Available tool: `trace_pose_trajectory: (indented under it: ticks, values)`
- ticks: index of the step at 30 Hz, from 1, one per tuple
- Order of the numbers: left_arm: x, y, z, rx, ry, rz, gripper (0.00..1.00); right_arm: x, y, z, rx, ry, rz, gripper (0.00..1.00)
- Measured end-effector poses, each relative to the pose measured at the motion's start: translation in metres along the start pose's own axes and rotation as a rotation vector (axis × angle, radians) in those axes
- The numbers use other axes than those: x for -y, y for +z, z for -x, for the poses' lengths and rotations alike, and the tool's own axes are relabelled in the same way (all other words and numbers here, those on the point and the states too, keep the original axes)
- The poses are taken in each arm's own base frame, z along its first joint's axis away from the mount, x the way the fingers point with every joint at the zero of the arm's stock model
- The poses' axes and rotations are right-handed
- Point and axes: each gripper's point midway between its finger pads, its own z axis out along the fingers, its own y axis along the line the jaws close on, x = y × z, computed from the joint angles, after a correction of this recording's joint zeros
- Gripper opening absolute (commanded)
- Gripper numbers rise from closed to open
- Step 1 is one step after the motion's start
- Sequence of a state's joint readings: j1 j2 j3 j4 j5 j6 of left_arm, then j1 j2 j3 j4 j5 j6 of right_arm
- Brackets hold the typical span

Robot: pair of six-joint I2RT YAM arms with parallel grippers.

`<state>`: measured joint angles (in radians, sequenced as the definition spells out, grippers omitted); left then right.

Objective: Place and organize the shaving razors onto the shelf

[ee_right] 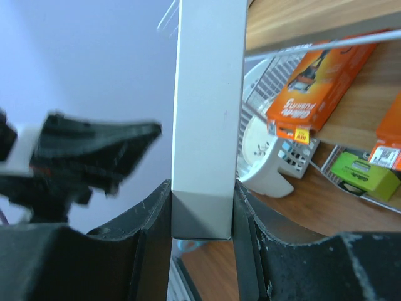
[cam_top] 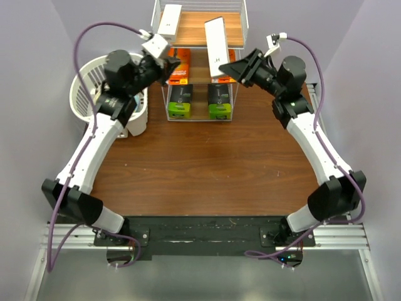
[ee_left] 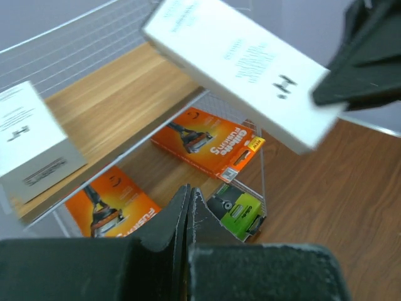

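The second long white box would tip off beyond the front edge of the shelf's top board, so my right gripper must move it about 9 cm outward, farther over the board, before releasing.
The shelf stands at the far middle of the table. One long white box lies on its top board, also in the left wrist view. My right gripper is shut on the second long white box, held tilted over the top board's right front edge. Two orange boxes lie on the middle tier. Two black-and-green packs sit on the bottom tier. My left gripper is shut and empty at the shelf's left front.
A white slatted basket stands left of the shelf, under my left arm; it also shows in the right wrist view. The two grippers are close together in front of the shelf. The shelf's wire back rail rises behind the top board.
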<state>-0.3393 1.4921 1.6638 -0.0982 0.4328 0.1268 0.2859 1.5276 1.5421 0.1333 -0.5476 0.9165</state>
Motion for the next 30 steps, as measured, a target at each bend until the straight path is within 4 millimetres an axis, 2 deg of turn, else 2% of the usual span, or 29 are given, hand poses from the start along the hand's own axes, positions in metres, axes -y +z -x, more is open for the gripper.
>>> trace_pose_trajectory:
  ticks: [5,8,12,19,20,23,27,30]
  values:
    - [0.053,0.034,-0.015,-0.023,0.075,-0.121,0.0,0.035,0.027,0.011,0.034,0.151,-0.071,0.24]
    - [0.069,0.044,-0.018,-0.022,0.09,-0.159,0.0,0.037,0.036,0.016,0.047,0.195,-0.068,0.24]
    - [0.068,0.053,-0.023,-0.025,0.092,-0.158,0.0,0.038,0.038,0.027,0.079,0.233,-0.086,0.25]
    - [0.06,0.073,-0.032,-0.018,0.095,-0.127,0.0,0.05,0.039,0.056,0.149,0.255,-0.128,0.33]
    - [0.058,0.077,-0.033,-0.015,0.096,-0.122,0.0,0.051,0.04,0.059,0.154,0.257,-0.131,0.42]
    - [0.054,0.09,-0.034,-0.005,0.096,-0.109,0.0,0.054,0.041,0.064,0.162,0.265,-0.141,0.61]
    - [0.051,0.104,-0.035,0.008,0.094,-0.102,0.0,0.066,0.04,0.068,0.179,0.298,-0.186,0.74]
    - [0.05,0.113,-0.032,0.026,0.09,-0.102,0.0,0.077,0.035,0.07,0.19,0.334,-0.231,0.77]
